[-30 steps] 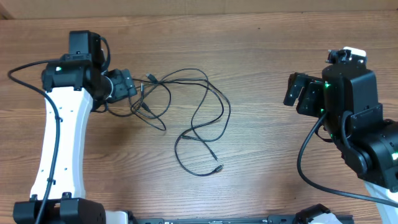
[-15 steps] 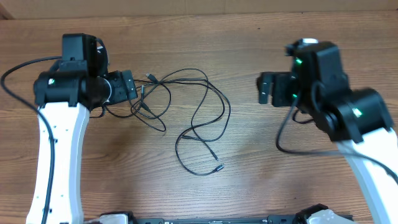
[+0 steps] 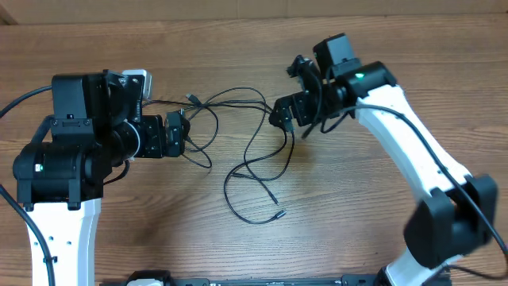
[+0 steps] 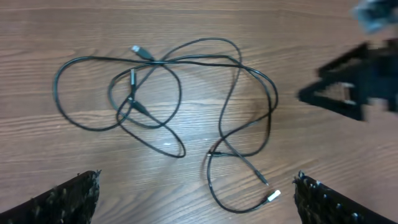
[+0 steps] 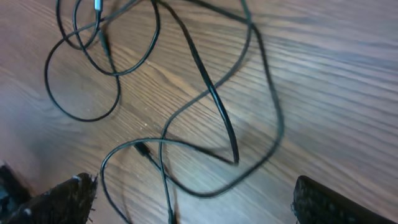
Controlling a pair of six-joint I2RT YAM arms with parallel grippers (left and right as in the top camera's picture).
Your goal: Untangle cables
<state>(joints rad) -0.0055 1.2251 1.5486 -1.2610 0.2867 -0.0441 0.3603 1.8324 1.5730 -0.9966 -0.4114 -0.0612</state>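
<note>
My right gripper grabs one black cable by its bend at the tangle's outer edge (image 3: 285, 140) (image 5: 235, 158) next, which leaves the cable's ends free to untangle.
Several thin black cables (image 3: 238, 90) lie in a loose tangle on the wooden table, with one free plug end (image 3: 278, 213) toward the front. My left gripper (image 3: 176, 135) is open at the tangle's left edge, beside the small loops. My right gripper (image 3: 284, 116) is open over the tangle's right loops. In the left wrist view the whole tangle (image 4: 163, 60) lies ahead of my open left gripper (image 4: 199, 199), with a white-tipped plug (image 4: 273, 196) between the fingers' line. The right wrist view shows crossing cables (image 5: 214, 93) above my open right gripper (image 5: 196, 202); nothing is held.
The bare wooden table (image 3: 373, 222) stretches around the tangle. A pale wall edge (image 3: 444, 8) runs along the back. The left arm's thick wire (image 3: 20, 99) loops at the left edge. My right gripper shows blurred in the left wrist view (image 4: 357, 81).
The right arm has swung from the table's right side leftward to the tangle's right loops. The left gripper has risen, still open, and shifted slightly right.
</note>
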